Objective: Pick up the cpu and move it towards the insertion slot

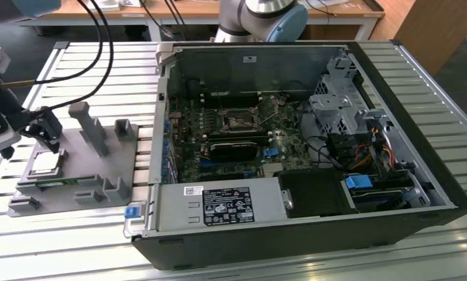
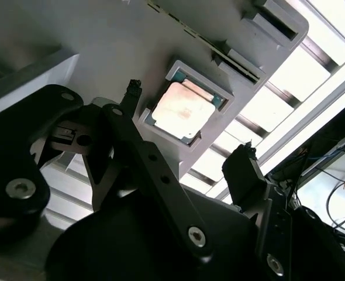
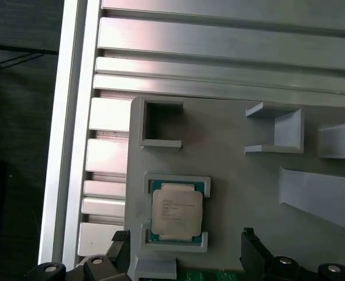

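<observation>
The CPU [image 3: 176, 212] is far below my fingers, which are short of the grey fixture [image 3: 219, 158]. My gripper would miss if it closed now, so it should go lower first.
The cpu [image 1: 45, 164] [image 2: 181, 112] [image 3: 176, 212], a flat square chip with a silvery top, lies in a square pocket of the grey fixture [image 1: 88, 167] at the exterior view's left. My gripper [image 1: 30, 145] [image 2: 187, 124] [image 3: 184, 244] hovers over it, open, with nothing held. In both wrist views one black fingertip [image 2: 131, 91] [image 3: 121, 244] stands on each side of the chip, apart from it. The insertion slot [image 1: 239, 121], a dark square socket in a metal frame, sits on the motherboard inside the open computer case [image 1: 421, 134].
A green circuit strip [image 1: 57, 184] lies in the fixture beside the cpu, and grey posts [image 1: 88, 126] rise from it. Black cables [image 1: 100, 52] hang over the slatted metal table [image 1: 85, 246]. A power supply [image 1: 217, 208] fills the case's near side.
</observation>
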